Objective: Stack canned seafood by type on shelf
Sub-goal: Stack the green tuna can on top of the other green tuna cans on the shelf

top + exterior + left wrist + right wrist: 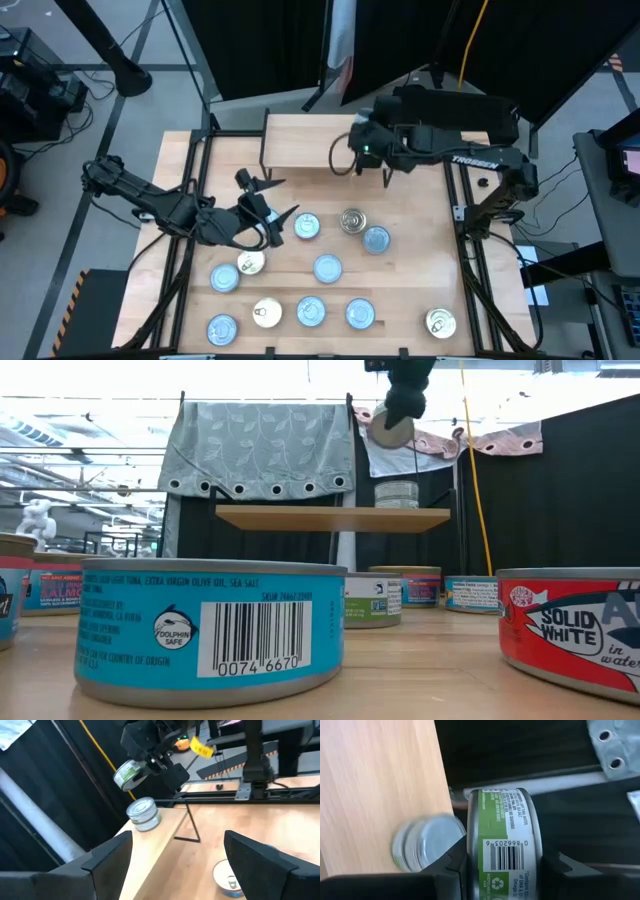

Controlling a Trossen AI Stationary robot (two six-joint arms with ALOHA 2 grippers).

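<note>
The green-sided tin hangs tilted above the short stack in the right wrist view, so my right gripper stays closed on it for now. It should first go down about 6 cm and about 5 cm across, over the stack, and only let go once the tin is on the stack.
My right gripper (pixel 362 140) is over the shelf (pixel 300 145), shut on a green-sided tin (pixel 502 840), also seen in the low view as the tin (pixel 392 422). Below it, a short stack of tins (pixel 397 494) stands on the shelf's wooden top (pixel 330 518). My left gripper (pixel 270 205) hovers open over the table's left middle, with nothing between its fingers (pixel 107 860). Several blue-lidded and gold-lidded tins (pixel 328 268) lie flat on the table in front of the shelf. My right gripper pinches the green-sided tin by its two flat faces (pixel 470 845), one finger on each, so the printed rim (pixel 505 820) shows between them. The fingers slant down from the table's right side. The tin is on edge, tilted, clear above the stack (pixel 143 814).
The shelf's thin black legs (pixel 192 827) stand on the table behind the loose tins. One gold-lidded tin (pixel 440 322) lies at the near right corner. Black frame rails (pixel 470 250) run along both table sides. A patterned cloth (pixel 260 440) hangs behind the table.
</note>
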